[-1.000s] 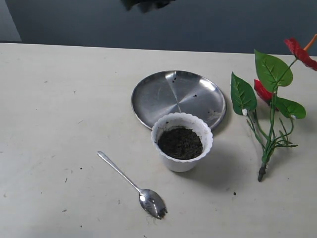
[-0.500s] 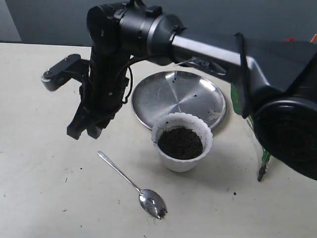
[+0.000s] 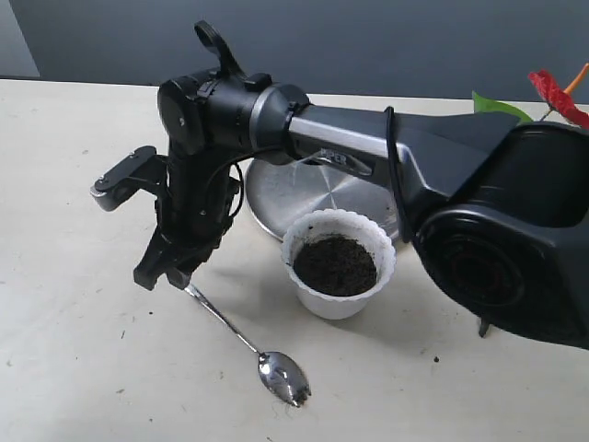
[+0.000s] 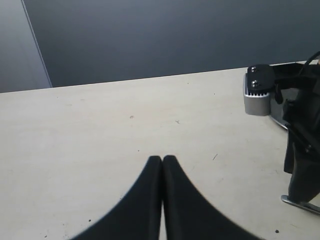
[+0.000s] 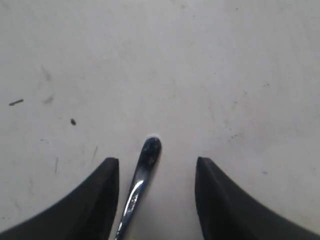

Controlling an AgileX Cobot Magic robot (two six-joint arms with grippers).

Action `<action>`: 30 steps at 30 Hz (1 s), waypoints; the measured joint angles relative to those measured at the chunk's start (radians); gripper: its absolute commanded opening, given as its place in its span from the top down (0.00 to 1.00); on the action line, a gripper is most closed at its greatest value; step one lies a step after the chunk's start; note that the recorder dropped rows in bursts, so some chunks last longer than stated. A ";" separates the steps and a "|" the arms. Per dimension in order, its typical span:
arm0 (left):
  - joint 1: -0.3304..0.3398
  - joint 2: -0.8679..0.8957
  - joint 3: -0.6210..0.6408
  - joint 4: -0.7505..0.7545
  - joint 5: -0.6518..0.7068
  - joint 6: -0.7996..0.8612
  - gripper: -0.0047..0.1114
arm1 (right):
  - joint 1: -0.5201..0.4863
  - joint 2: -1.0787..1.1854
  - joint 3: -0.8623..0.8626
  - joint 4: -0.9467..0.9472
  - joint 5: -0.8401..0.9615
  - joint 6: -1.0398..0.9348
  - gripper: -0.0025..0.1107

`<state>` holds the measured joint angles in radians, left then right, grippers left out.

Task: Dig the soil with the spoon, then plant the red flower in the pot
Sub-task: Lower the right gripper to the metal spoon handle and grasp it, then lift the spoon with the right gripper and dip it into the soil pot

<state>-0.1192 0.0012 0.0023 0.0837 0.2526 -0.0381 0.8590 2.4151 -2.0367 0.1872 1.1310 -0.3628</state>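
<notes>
My right gripper grabs the silver spoon by its handle's tip [image 3: 194, 293] next, which leaves the silver spoon's bowl free to dig.
The silver spoon [image 3: 230, 327] lies on the table, its dirt-flecked bowl [image 3: 283, 376] toward the front. My right gripper [image 3: 164, 276] reaches across from the right and stands open just over the handle's tip. In the right wrist view the handle [image 5: 142, 175] lies between the spread fingers, nearer one of them, and the right gripper [image 5: 156, 162] touches nothing. The white scalloped pot [image 3: 317, 299] holds dark soil [image 3: 335, 265]. The red flower [image 3: 555, 92] shows only a bloom and a leaf behind the arm. My left gripper [image 4: 162, 159] is shut and empty over bare table.
A round steel plate [image 3: 276, 193] lies behind the pot, partly covered by the right arm. That arm's bulky body [image 3: 497, 230] spans the right half of the exterior view. The left wrist view shows the right arm [image 4: 300, 150] and the table's far edge.
The right arm came into view from the back, swung across to the left and dropped lower. Its open fingers now straddle the spoon handle's tip. Spoon and pot have not moved.
</notes>
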 measured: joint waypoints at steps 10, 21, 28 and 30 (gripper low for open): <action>0.000 0.000 0.000 0.000 0.000 0.000 0.95 | 0.000 0.043 0.000 0.000 0.000 0.012 0.60; 0.000 0.000 0.000 0.000 0.000 0.000 0.95 | 0.027 0.055 -0.012 -0.003 0.031 0.029 0.95; 0.000 0.000 0.000 0.000 0.000 0.000 0.95 | 0.046 0.046 -0.038 0.063 0.020 0.029 0.97; 0.000 0.000 0.000 0.000 0.000 0.000 0.95 | 0.047 0.000 -0.055 0.066 -0.032 0.029 0.97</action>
<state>-0.1192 0.0012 0.0023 0.0837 0.2526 -0.0381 0.9065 2.4156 -2.0915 0.2530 1.0992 -0.3334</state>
